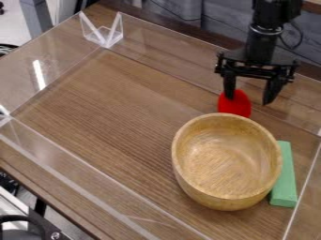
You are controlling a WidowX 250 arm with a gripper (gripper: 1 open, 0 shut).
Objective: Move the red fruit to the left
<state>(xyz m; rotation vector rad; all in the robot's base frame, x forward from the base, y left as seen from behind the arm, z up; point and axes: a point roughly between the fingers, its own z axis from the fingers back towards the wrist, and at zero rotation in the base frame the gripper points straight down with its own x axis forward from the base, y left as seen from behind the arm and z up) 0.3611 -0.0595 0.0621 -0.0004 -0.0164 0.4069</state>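
Observation:
The red fruit needs to move away from the wooden bowl [226, 159], so my gripper should next pick it up by its matte round body [234, 104].
The red fruit [235, 102] is a small matte red piece lying on the wooden table just behind the rim of the wooden bowl [226, 159]. My gripper [254, 92] hangs straight down over it, black fingers spread wide, one on the left of the fruit and one to its right. The jaws are open and nothing is clamped between them. The fruit's upper part is partly covered by the gripper.
A flat light-green bar [284, 175] lies along the bowl's right side. Clear acrylic walls [51, 66] ring the table, with a folded clear bracket [103, 32] at the back left. Bare wood [113, 103] stretches left of the fruit.

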